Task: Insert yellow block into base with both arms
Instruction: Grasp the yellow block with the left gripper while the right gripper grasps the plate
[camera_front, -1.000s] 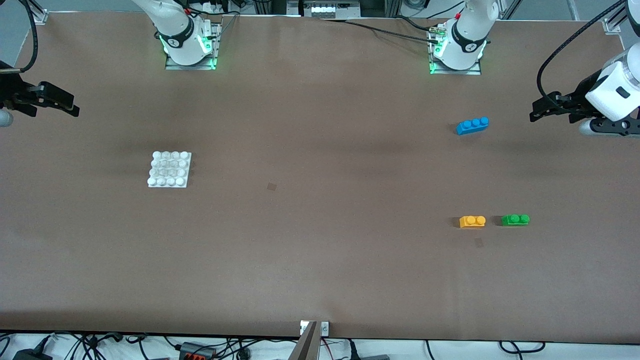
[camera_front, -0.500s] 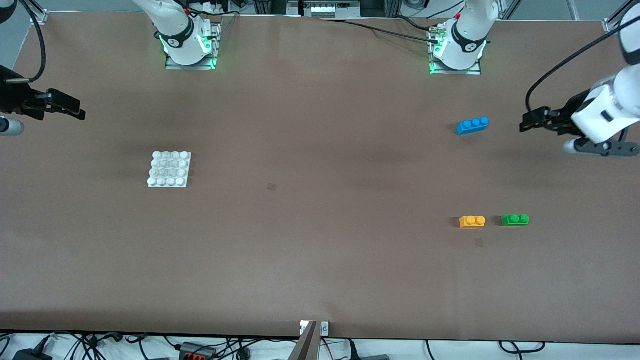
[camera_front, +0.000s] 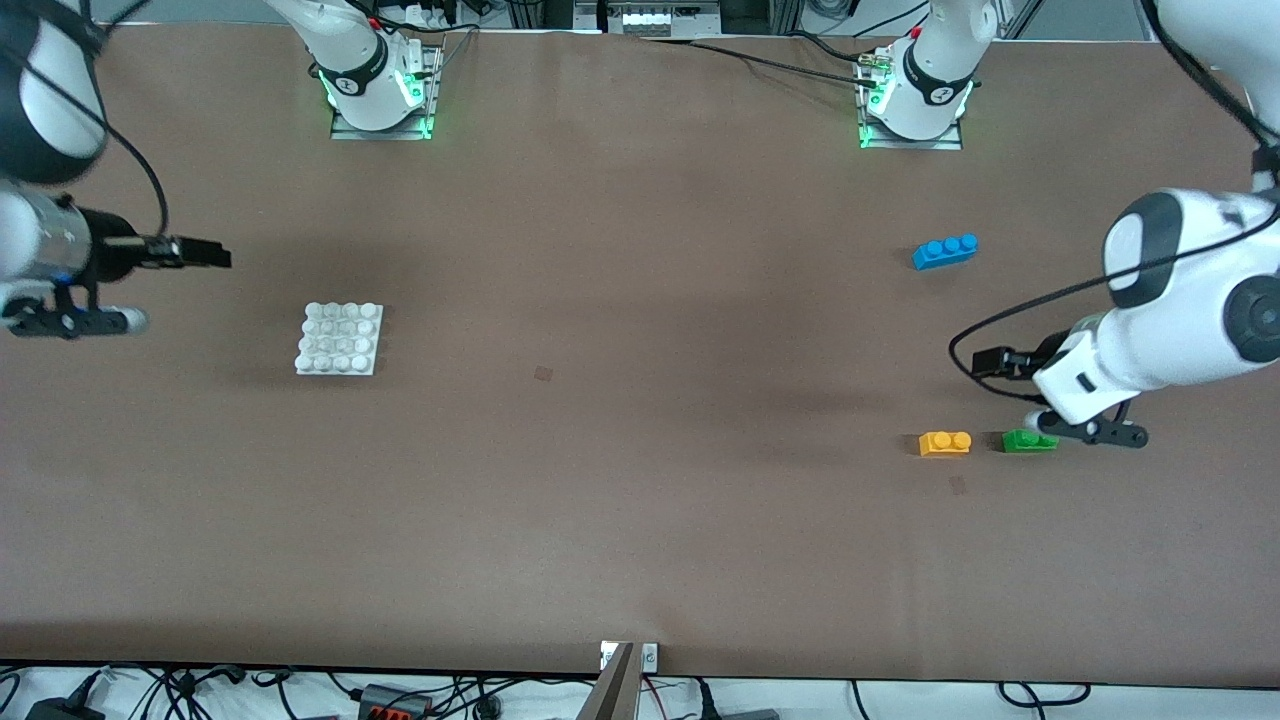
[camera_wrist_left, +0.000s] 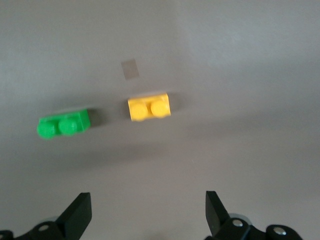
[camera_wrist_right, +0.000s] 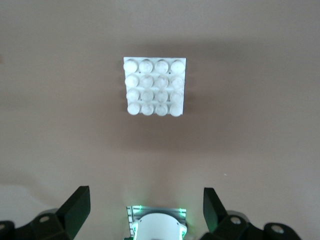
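I will next grab the yellow block (camera_front: 944, 443) by its short ends with my left gripper, so that it can go into the white studded base.
The yellow block (camera_front: 944, 443) lies flat on the brown table, toward the left arm's end, with a green brick (camera_front: 1022, 441) beside it. My left gripper (camera_front: 985, 362) hangs open and empty over the bare table close to these two. In the left wrist view the yellow block (camera_wrist_left: 149, 107) sits ahead of the wide-spread left gripper (camera_wrist_left: 146, 197). The white studded base (camera_front: 340, 338) lies toward the right arm's end. My right gripper (camera_front: 205, 255) is open and empty over the table near it. The right wrist view shows the base (camera_wrist_right: 155, 86) ahead of the right gripper (camera_wrist_right: 145, 192).
A blue three-stud brick (camera_front: 945, 250) lies farther from the front camera than the yellow block. The green brick (camera_wrist_left: 64, 124) is partly covered by the left wrist in the front view. The arm bases (camera_front: 372, 85) (camera_front: 915, 95) stand along the table's edge farthest from the front camera.
The left arm swung in from the table's end to hang by the yellow and green bricks. The right gripper moved in toward the base. No brick moved.
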